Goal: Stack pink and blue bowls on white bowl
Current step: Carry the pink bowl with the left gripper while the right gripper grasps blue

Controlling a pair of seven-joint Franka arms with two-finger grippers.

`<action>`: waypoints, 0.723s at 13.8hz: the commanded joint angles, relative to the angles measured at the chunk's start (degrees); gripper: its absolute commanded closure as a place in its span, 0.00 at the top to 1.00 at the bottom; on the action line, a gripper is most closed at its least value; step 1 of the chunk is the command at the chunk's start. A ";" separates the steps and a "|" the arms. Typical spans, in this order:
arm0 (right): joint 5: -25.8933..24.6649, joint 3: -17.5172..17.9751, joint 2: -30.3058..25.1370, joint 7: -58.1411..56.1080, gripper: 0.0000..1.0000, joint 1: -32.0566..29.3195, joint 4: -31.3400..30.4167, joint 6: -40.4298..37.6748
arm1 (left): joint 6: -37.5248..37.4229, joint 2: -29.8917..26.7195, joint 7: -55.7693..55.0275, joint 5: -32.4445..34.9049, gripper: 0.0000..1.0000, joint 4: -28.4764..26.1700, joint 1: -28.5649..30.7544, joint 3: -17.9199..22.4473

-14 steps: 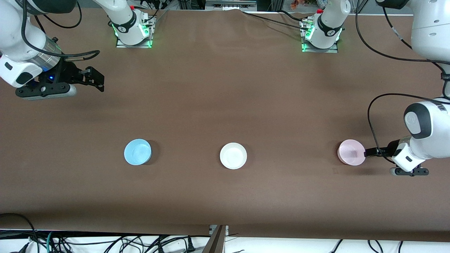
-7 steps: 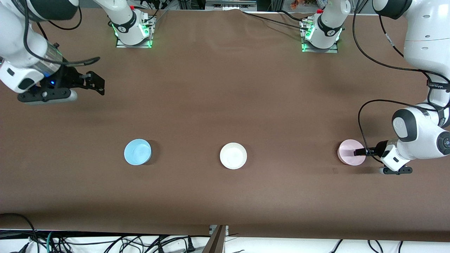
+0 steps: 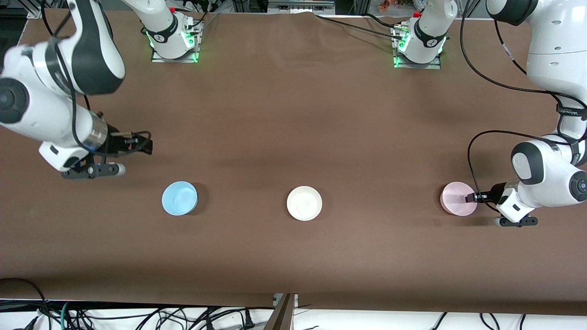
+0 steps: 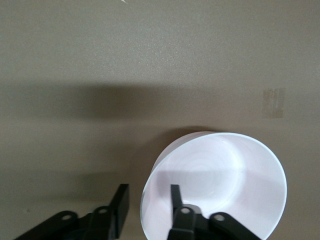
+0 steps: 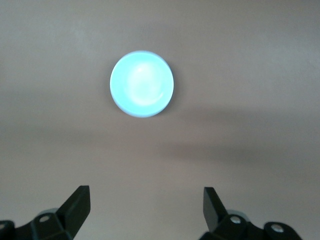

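Note:
My right gripper grabs the blue bowl by its rim (image 3: 167,189) next, to stack the blue bowl on the pink bowl.
The pale pink bowl (image 3: 456,199) sits on the brown table toward the left arm's end. My left gripper (image 3: 468,198) is closing and straddles its rim, with one finger inside the bowl (image 4: 225,170) and one outside; the gripper (image 4: 148,192) still has a gap around the rim. The white bowl (image 3: 304,203) sits mid-table. The sky-blue bowl (image 3: 179,198) sits toward the right arm's end. My right gripper (image 3: 147,145) is open and empty over bare table, short of the blue bowl (image 5: 142,83), which shows ahead of the gripper (image 5: 146,192).
The three bowls lie in a row across the table. Both arm bases (image 3: 173,43) stand at the edge farthest from the front camera. A small pale mark (image 3: 436,222) lies on the table near the pink bowl. Cables hang along the table's edge nearest the front camera.
My right arm has swung in and down toward the blue bowl. My left gripper has pushed in over the pink bowl's rim, then begun to close.

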 commanded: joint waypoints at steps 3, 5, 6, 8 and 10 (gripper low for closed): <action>-0.45 0.45 17.46 -2.43 1.00 -0.04 2.24 20.59 | -1.98 -1.59 1.91 -2.44 0.10 -0.51 0.28 0.35; -0.45 0.45 18.80 -4.01 0.99 -0.30 2.06 22.12 | -3.56 -1.86 1.91 -4.27 0.00 -0.34 0.28 0.35; -0.54 0.45 19.85 -4.98 0.98 -0.30 2.06 22.38 | -4.70 -1.95 1.82 -5.06 0.00 -0.08 0.19 0.35; -0.37 0.45 21.35 -6.82 0.91 -1.09 1.98 22.65 | -5.32 -2.47 2.08 -5.16 0.00 0.01 -0.42 0.18; 0.07 0.45 22.14 -7.71 0.83 -1.61 2.06 22.91 | -7.94 -3.18 1.39 -5.34 0.00 2.28 -1.21 -0.78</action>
